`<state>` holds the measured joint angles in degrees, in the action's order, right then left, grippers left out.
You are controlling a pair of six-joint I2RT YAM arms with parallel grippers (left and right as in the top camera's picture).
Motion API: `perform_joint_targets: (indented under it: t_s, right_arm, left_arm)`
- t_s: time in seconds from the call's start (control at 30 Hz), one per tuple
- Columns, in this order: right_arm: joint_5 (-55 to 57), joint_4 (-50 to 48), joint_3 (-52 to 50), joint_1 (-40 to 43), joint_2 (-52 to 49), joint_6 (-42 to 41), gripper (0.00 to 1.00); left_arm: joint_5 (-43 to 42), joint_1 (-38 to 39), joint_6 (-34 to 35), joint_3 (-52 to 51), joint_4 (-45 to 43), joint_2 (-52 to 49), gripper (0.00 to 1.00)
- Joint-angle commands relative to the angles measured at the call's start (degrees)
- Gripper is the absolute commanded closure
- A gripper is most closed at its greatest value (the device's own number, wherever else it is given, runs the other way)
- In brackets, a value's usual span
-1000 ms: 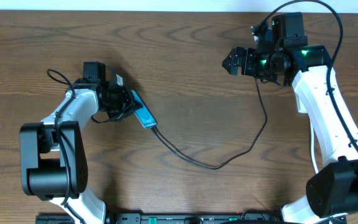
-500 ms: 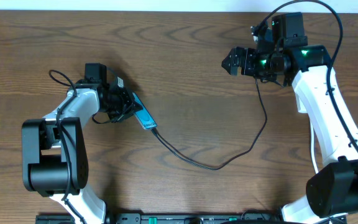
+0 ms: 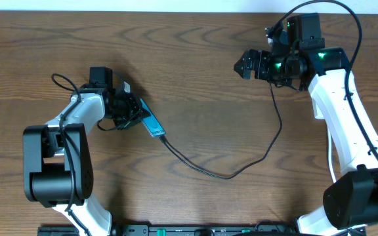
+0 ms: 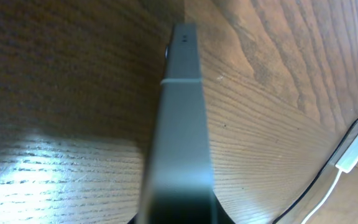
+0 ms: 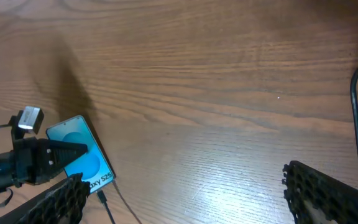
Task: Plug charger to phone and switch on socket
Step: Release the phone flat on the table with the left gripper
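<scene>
I should release the phone from my left gripper now: it is upright between my fingers, and its lower long edge [image 3: 151, 130] is down on the tabletop.
The phone [image 3: 151, 122], with its teal screen, lies at an angle left of centre, and my left gripper [image 3: 134, 111] is shut on its long left side, near the middle. It appears edge-on as a grey bar [image 4: 180, 118] in the left wrist view. The charger [image 3: 228, 175] is a thin black cable looping across the table and up to the right arm. Its connector tip [image 5: 102, 198] sits at the phone's [image 5: 79, 152] lower end; I cannot tell whether it is inserted. My right gripper [image 3: 244, 65] hovers open and empty at the back right. The socket is out of view.
A small white piece with a thin white lead [image 4: 355, 151] shows at the right edge of the left wrist view; what it is I cannot tell. Bare wood [image 3: 202, 78] lies between the arms. The right arm's own thick black cable [image 5: 357, 87] hangs at the right.
My left gripper and the phone have shifted slightly down and right. The right arm has not moved.
</scene>
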<state>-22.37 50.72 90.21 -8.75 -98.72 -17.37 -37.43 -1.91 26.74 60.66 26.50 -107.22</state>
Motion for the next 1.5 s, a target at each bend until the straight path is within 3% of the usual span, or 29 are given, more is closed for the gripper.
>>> perform_joint_targets:
  t_s: [0.0,0.2,0.53,0.63,0.93,1.17,1.47]
  right_arm:
    - [-0.7,0.1,1.3,-0.5,1.4,-0.4,0.01]
    - [-0.7,0.1,1.3,-0.5,1.4,-0.4,0.01]
    - [-0.7,0.1,1.3,-0.5,1.4,-0.4,0.01]
    - [-0.7,0.1,1.3,-0.5,1.4,-0.5,0.01]
    - [-0.7,0.1,1.3,-0.5,1.4,-0.6,0.01]
    - [-0.7,0.1,1.3,-0.5,1.4,-0.6,0.01]
    - [-0.7,0.1,1.3,-0.5,1.4,-0.6,0.01]
  left_arm:
    - [1.5,0.1,-1.4,0.6,0.3,-0.4,0.91]
    - [1.5,0.1,-1.4,0.6,0.5,-0.4,0.84]
    - [1.5,0.1,-1.4,0.6,0.9,-0.4,0.83]
    - [1.5,0.1,-1.4,0.6,1.1,-0.4,0.76]
    - [1.5,0.1,-1.4,0.6,1.7,-0.4,0.75]
    - [1.6,0.1,-1.4,0.6,2.6,-0.4,0.51]
    - [2.1,0.1,-1.5,0.6,3.3,-0.4,0.51]
